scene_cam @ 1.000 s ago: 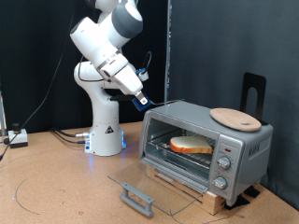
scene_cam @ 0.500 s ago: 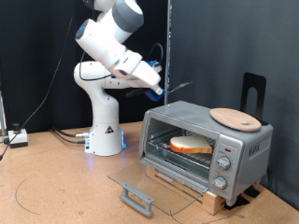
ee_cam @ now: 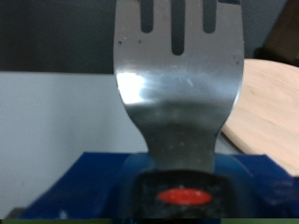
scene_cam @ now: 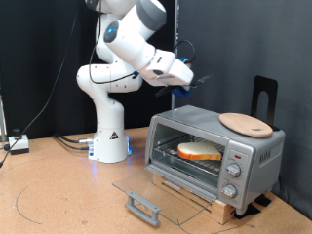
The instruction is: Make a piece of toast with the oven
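The slotted metal spatula is hanging clear above the oven's top (scene_cam: 200,116) (ee_cam: 70,117), so my gripper should keep hold of it and lower it about 5 cm first, before letting go.
The piece of toast (scene_cam: 200,151) lies flat on the wire rack inside the silver oven (scene_cam: 255,156), whose glass door (scene_cam: 161,195) hangs open and flat in front. My gripper (scene_cam: 183,82) hovers above the oven's top left corner, well clear of it. In the wrist view the gripper (ee_cam: 182,177) with its blue fingers is shut on the stem of a slotted metal spatula (ee_cam: 182,84), whose blade points away from the hand. The toast does not show in the wrist view.
A round wooden plate (scene_cam: 246,123) rests on the oven's top; its edge shows in the wrist view (ee_cam: 271,107). The oven stands on a slatted wooden base (scene_cam: 210,198). The door's handle (scene_cam: 143,207) juts towards the front. A black stand (scene_cam: 265,95) rises behind the oven.
The arm has swung up and towards the exterior view's right, carrying the gripper from beside the oven's left side to above its top left corner. Toast, door and plate have not moved.
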Robot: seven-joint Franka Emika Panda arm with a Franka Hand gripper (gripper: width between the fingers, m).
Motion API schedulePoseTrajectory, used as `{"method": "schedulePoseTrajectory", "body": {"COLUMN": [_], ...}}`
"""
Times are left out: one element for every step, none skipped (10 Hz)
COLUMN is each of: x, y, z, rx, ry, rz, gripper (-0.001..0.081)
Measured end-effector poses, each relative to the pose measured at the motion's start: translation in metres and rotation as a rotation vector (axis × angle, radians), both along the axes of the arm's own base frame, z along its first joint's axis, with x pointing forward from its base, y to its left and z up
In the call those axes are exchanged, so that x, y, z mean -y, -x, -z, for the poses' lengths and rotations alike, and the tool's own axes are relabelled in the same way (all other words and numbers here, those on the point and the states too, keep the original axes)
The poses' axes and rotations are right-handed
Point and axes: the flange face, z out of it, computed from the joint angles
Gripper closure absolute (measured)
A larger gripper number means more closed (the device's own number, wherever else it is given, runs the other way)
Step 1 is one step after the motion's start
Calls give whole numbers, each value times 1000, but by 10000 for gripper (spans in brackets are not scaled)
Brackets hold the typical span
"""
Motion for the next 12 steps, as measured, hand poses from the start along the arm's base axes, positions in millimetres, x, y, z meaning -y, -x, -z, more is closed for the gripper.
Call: {"method": "schedulePoseTrajectory", "body": {"x": [-15,-31,-43,-51,-54,-53,-51,-49,-48,-47,-47,-49], "y": [3,8,13,16,18,19,20,20,21,22,23,25], "z": [2,7,13,17,22,25,28,29,31,34,38,41], "rx": [-12,-26,-35,-40,-46,-50,-55,-60,-63,-70,-77,-82], "ry": [22,47,70,88,99,102,103,103,109,114,118,126], "rz": [8,18,29,40,44,47,52,57,57,55,52,45], "gripper": [377,377,377,377,377,377,377,377,377,377,377,377]}}
